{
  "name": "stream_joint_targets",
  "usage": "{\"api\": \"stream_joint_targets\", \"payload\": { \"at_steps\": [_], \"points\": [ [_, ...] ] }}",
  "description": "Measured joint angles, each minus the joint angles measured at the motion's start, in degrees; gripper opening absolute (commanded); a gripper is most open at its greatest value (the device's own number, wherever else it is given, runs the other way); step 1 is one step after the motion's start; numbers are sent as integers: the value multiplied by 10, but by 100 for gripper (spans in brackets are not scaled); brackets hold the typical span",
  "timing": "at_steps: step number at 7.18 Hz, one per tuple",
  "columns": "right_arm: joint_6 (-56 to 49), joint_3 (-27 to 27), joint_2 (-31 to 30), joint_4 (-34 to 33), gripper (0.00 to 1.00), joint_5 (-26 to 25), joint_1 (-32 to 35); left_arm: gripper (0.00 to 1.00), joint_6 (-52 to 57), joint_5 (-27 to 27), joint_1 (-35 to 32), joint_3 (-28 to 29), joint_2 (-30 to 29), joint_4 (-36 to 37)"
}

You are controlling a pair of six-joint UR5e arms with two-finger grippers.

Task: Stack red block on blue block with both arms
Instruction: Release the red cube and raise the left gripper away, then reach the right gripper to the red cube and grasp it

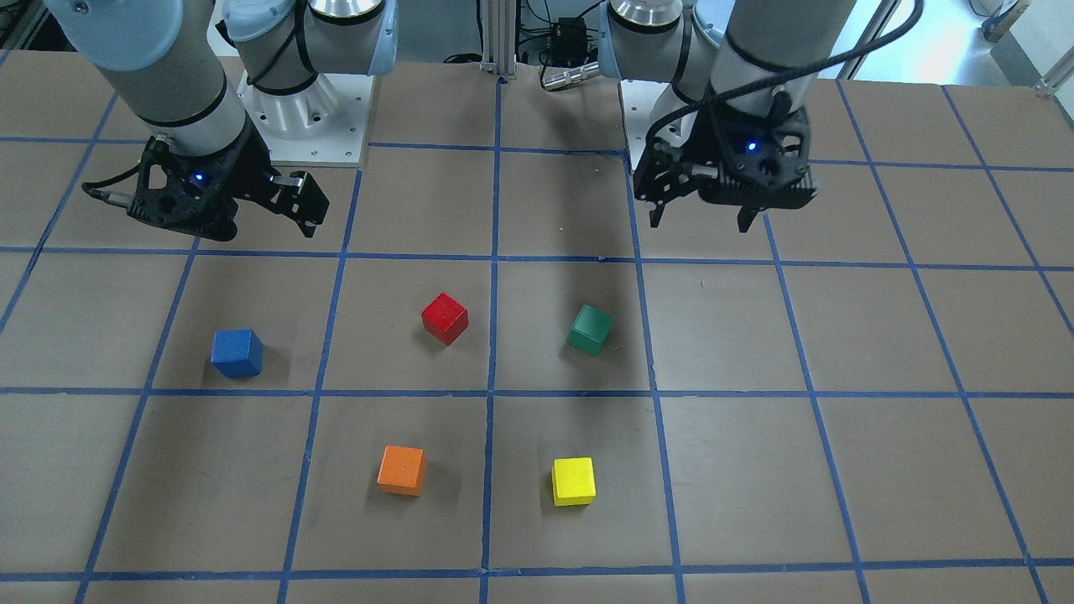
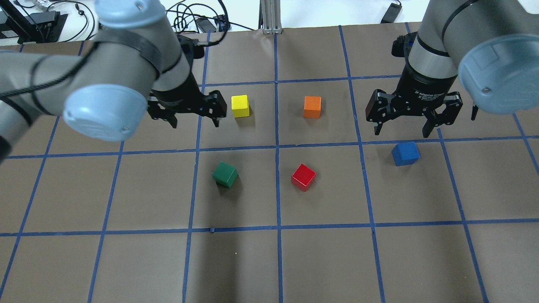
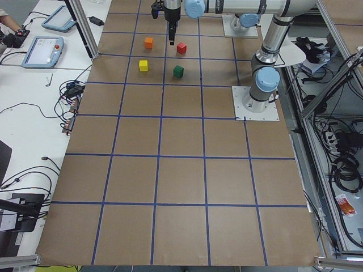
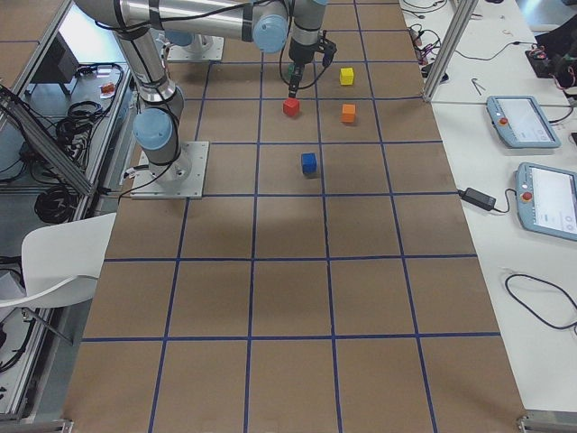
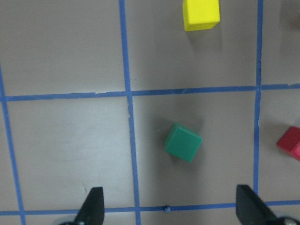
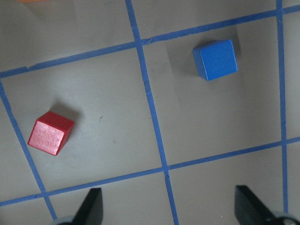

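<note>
My right gripper is going to grab the red block (image 1: 444, 318) by its opposite sides next. Then it can put it on top of the blue block (image 1: 237, 352).
The red block (image 1: 444, 318) lies near the table's middle; it also shows in the overhead view (image 2: 303, 177) and the right wrist view (image 6: 50, 133). The blue block (image 1: 237, 352) lies apart from it on my right side, seen in the overhead view (image 2: 405, 153) and the right wrist view (image 6: 215, 59). My right gripper (image 2: 401, 134) is open and empty, hovering just beyond the blue block. My left gripper (image 2: 196, 124) is open and empty, hovering left of the yellow cube, with the green cube below it in the left wrist view (image 5: 172, 201).
A green cube (image 2: 225, 174) lies left of the red block. A yellow cube (image 2: 240, 105) and an orange cube (image 2: 312, 106) lie farther from the robot. Blue tape lines grid the brown table. Tablets and cables lie on the side benches.
</note>
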Motion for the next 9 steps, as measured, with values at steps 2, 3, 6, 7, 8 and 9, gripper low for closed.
{"api": "stream_joint_targets", "payload": {
  "at_steps": [2, 3, 6, 7, 8, 9],
  "points": [
    [71, 36, 26, -73, 100, 1, 34, 100, 30, 0, 17, 27, 7, -20],
    [118, 53, 45, -125, 100, 1, 65, 100, 33, 0, 19, 24, 3, -12],
    [187, 69, 108, -216, 100, 7, 122, 100, 35, 1, 20, 15, 4, -2],
    [197, 71, 123, -233, 100, 25, 126, 100, 35, 0, 20, 12, 5, 4],
    [210, 73, 135, -252, 100, 46, 127, 100, 35, 0, 20, 10, 5, 6],
    [219, 79, 145, -270, 100, 58, 128, 100, 35, 0, 20, 8, 7, 8]
  ]
}}
